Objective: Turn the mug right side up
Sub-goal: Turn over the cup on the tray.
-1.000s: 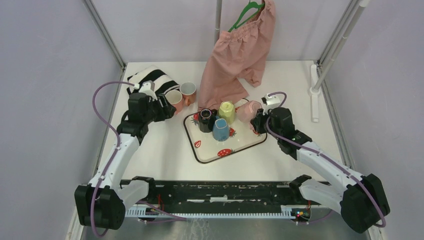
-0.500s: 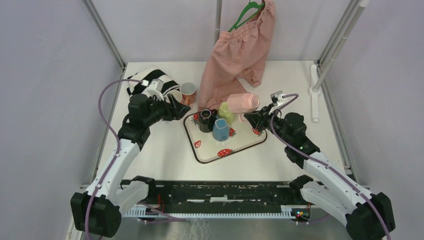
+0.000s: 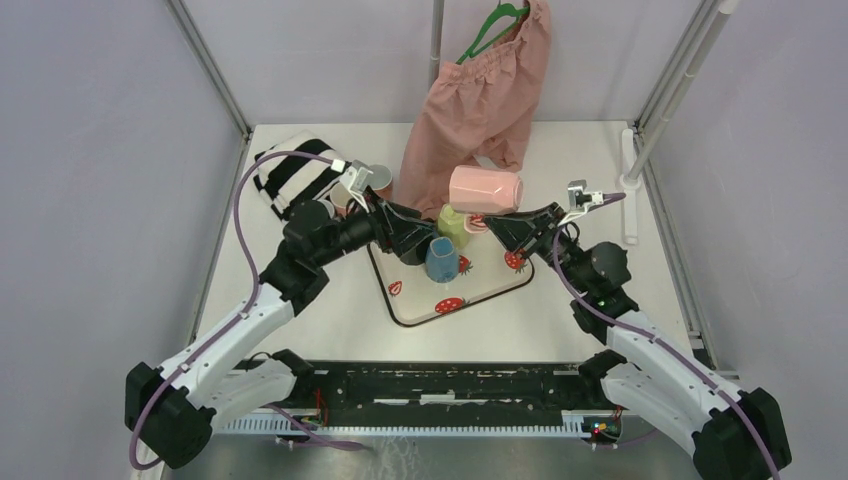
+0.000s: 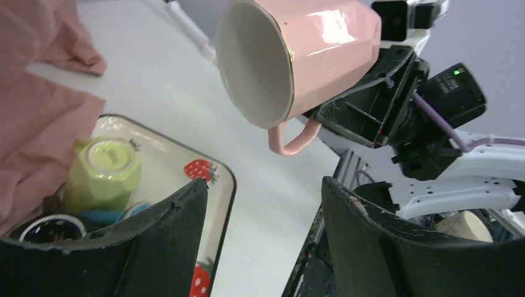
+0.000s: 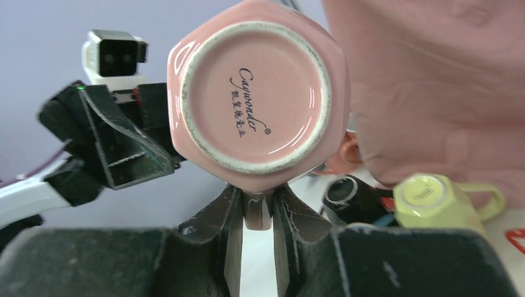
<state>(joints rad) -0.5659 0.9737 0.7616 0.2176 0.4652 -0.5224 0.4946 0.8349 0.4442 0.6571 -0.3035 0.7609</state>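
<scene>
Next, to set the mug upright, the left gripper grabs the pink mug's handle (image 3: 468, 224) (image 4: 278, 140) from the side of the mug's opening, near the mug's rim.
A pink faceted mug (image 3: 485, 189) hangs on its side above the strawberry tray (image 3: 483, 287), its mouth facing left. My right gripper (image 3: 499, 222) is shut on the mug's handle; in the right wrist view its jaws (image 5: 258, 204) pinch the handle under the mug's base (image 5: 257, 93). My left gripper (image 3: 420, 233) stands open just left of the mug, touching nothing. In the left wrist view the mug's mouth (image 4: 309, 55) floats above the spread left gripper (image 4: 263, 185).
On the tray stand an upside-down yellow-green mug (image 3: 453, 222), an upside-down blue mug (image 3: 441, 260) and a black mug (image 3: 410, 242). Pink shorts (image 3: 480, 90) hang from a hanger behind. A striped cloth (image 3: 290, 172) and an orange mug (image 3: 376, 178) lie back left.
My right gripper has lifted the pink mug off the tray and tipped it sideways. My left arm swung right toward it, its jaws spreading wider.
</scene>
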